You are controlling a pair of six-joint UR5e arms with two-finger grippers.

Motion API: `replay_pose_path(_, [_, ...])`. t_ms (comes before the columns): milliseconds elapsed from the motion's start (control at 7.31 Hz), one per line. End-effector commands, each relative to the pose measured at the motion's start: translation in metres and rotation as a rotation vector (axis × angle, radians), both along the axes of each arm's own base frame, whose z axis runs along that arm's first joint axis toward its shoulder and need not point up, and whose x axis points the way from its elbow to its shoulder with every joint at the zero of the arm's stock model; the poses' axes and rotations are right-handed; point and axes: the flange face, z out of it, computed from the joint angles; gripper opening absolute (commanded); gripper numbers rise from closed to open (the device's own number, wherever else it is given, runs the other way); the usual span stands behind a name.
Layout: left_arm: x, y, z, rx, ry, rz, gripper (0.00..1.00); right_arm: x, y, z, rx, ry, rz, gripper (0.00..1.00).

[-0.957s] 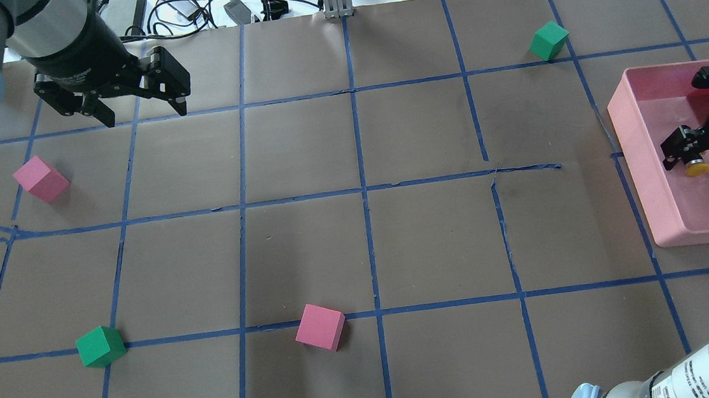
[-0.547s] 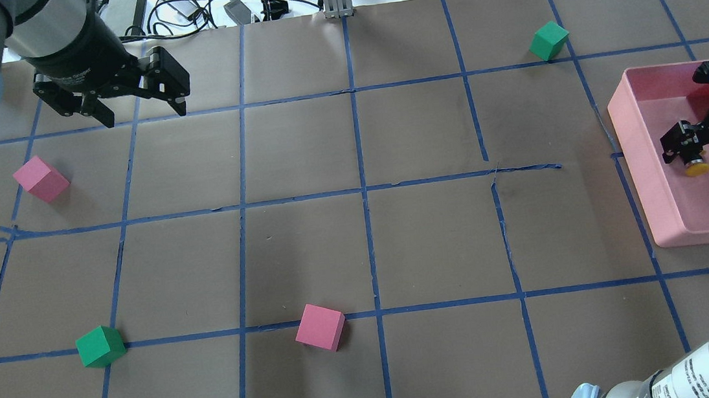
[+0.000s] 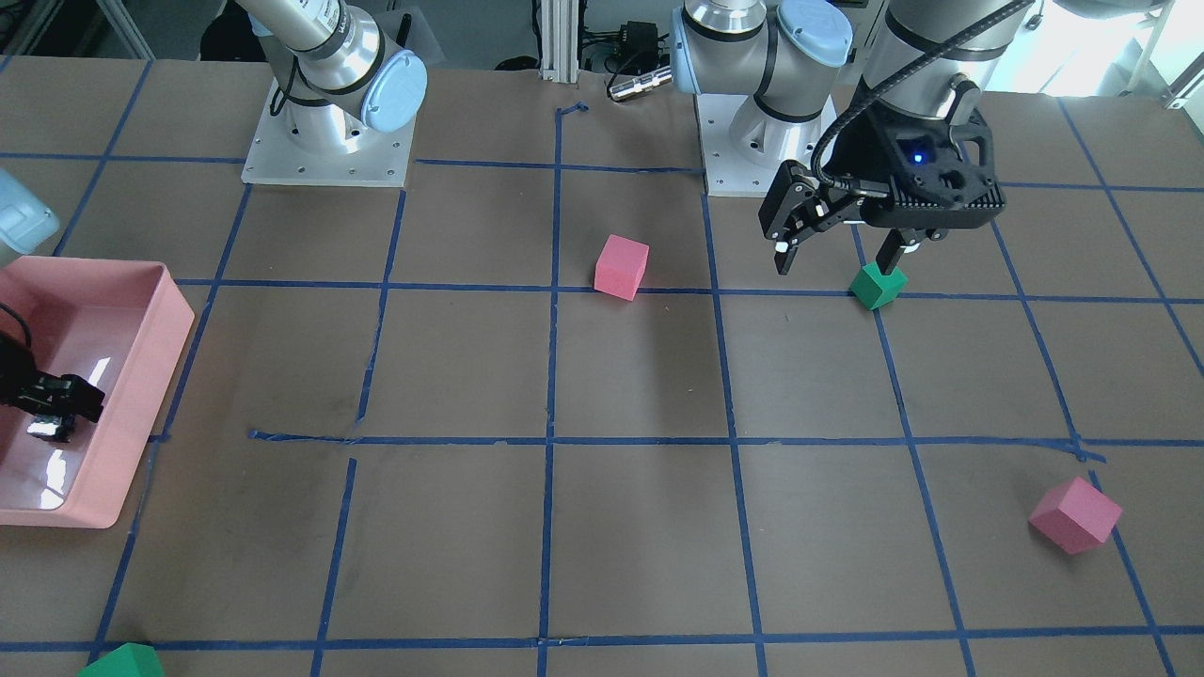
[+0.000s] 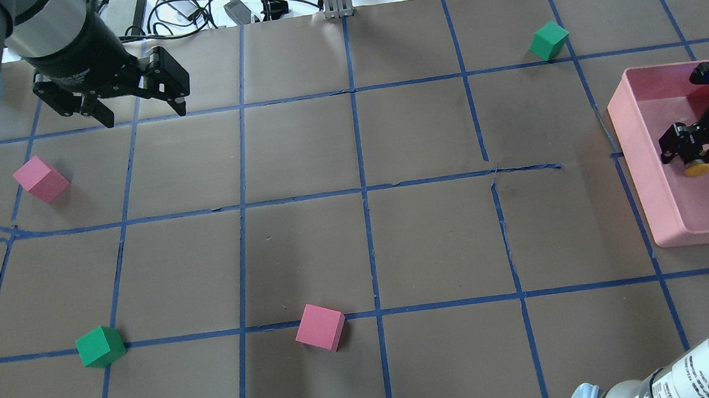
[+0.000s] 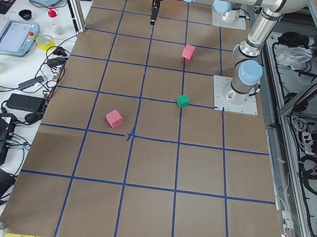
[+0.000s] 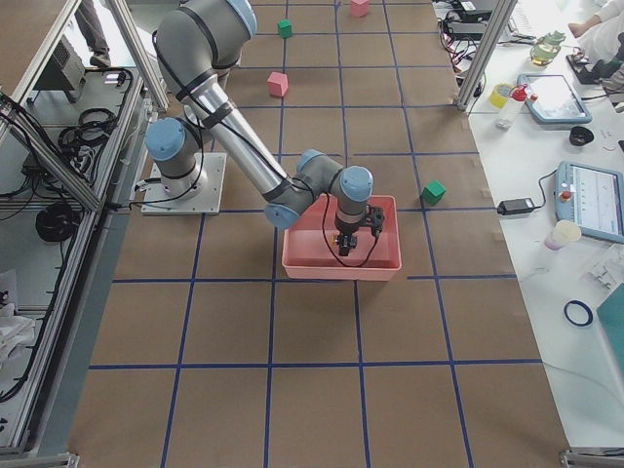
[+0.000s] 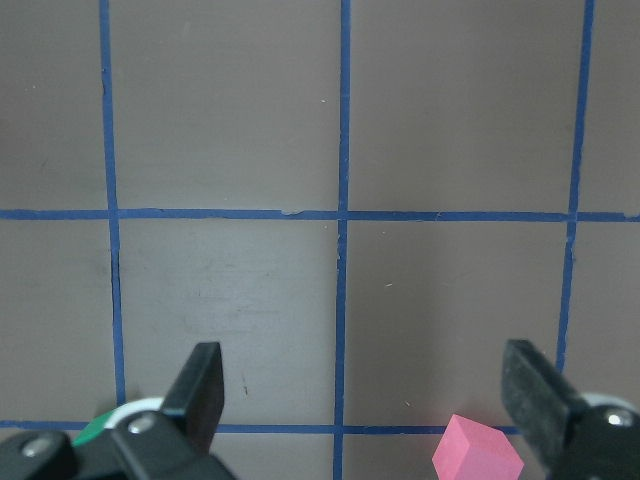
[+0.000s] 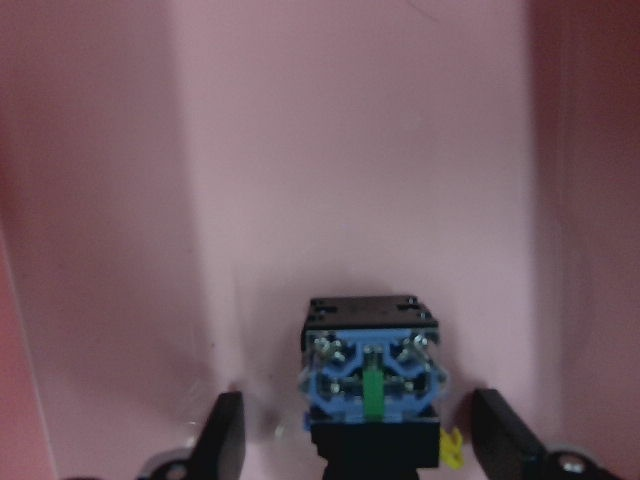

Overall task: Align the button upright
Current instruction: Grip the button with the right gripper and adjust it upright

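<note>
My right gripper grabs the button by its black body below the blue contact block (image 8: 370, 442) next, to set the button upright.
The button (image 8: 370, 385) lies in the pink tray (image 4: 633, 152) at the table's right end. Its black base and blue-green contact block face the right wrist camera, and only a sliver of yellow cap shows there. From overhead the yellow cap of the button (image 4: 696, 167) pokes out below my right gripper (image 4: 694, 156). My right gripper (image 8: 365, 440) is open and straddles the button, with a gap on each side. My left gripper (image 4: 141, 109) hangs open over the table's far left with nothing in it. Its fingers (image 7: 205, 390) frame table and a pink cube near the right finger.
Two pink cubes (image 4: 40, 179) (image 4: 320, 327) and two green cubes (image 4: 101, 346) (image 4: 549, 40) lie scattered on the brown gridded table. In the front-facing view a green cube (image 3: 878, 285) sits just below my left gripper (image 3: 835, 265). Cables and tape clutter the far edge.
My right gripper's fingers have drawn in closer around the button, and the wrist has shifted slightly toward the far side. The left arm has not moved.
</note>
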Motion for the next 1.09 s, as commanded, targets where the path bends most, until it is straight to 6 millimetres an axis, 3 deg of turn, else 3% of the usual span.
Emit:
replay_pose_path(0, [0.0, 0.0, 0.001, -0.001, 0.0, 0.0, 1.0, -0.001, -0.001, -0.001, -0.009, 0.01, 0.001, 0.39])
replay_pose_path(137, [0.0, 0.0, 0.001, -0.002, 0.0, 0.0, 1.0, -0.001, -0.001, 0.004, -0.011, 0.014, 0.003, 0.14])
replay_pose_path(274, [0.0, 0.0, 0.001, -0.001, 0.0, 0.0, 1.0, -0.002, -0.002, 0.008, -0.009, 0.017, 0.006, 0.02])
replay_pose_path(410, [0.0, 0.0, 0.001, -0.001, 0.0, 0.0, 1.0, -0.002, -0.001, 0.022, -0.021, 0.027, 0.004, 0.0])
replay_pose_path(684, [0.0, 0.0, 0.001, -0.002, 0.0, 0.0, 1.0, 0.013, 0.006, 0.069, -0.027, 0.04, 0.004, 0.0])
replay_pose_path(957, [-0.001, 0.004, 0.002, 0.007, -0.001, -0.003, 1.0, 0.02, -0.003, 0.106, -0.039, 0.079, 0.032, 0.0])
